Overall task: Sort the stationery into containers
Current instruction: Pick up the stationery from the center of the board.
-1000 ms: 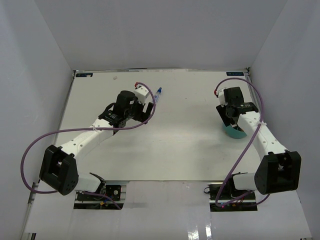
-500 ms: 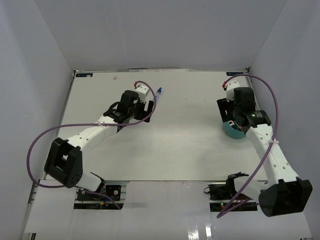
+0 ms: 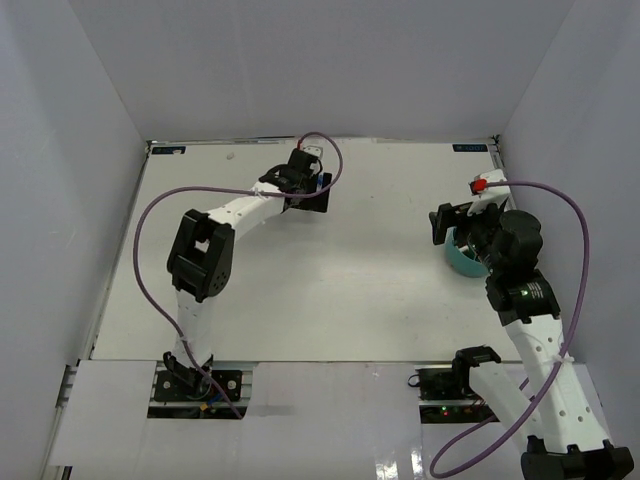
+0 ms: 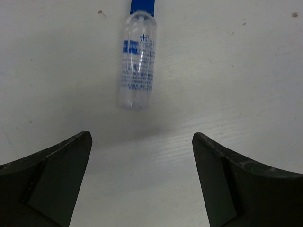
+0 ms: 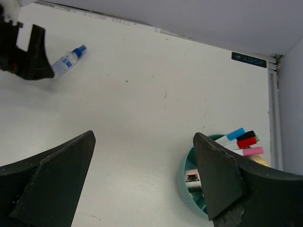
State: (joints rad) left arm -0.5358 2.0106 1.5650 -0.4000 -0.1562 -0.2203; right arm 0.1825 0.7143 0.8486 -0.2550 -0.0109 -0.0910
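Observation:
The robot's left gripper will next grab the small clear bottle by its lower body (image 4: 136, 85), so the blue cap stays free for the handover to the right gripper.
A small clear bottle with a blue cap (image 4: 137, 61) lies on the white table at the far middle-left, just ahead of my left gripper (image 4: 142, 142), which is open and empty and does not touch it. The bottle also shows in the right wrist view (image 5: 66, 60) and peeks out beside the left gripper (image 3: 305, 193) in the top view (image 3: 322, 181). The teal organiser bowl (image 3: 463, 260) stands at the right. It holds several pens (image 5: 239, 138), a pinkish eraser (image 5: 193, 177) and something yellowish (image 5: 259, 161). My right gripper (image 5: 144, 137) is open and empty above the bowl's left rim (image 5: 185, 188).
White walls close in the table on the left, back and right. The left arm (image 3: 235, 212) stretches across the far-left part of the table, its purple cable looping above it. The right arm (image 3: 520, 285) rises along the right side.
The left arm has stretched further back and right, bringing its gripper up to the bottle. The right arm has lifted and drawn back from the bowl, its gripper empty.

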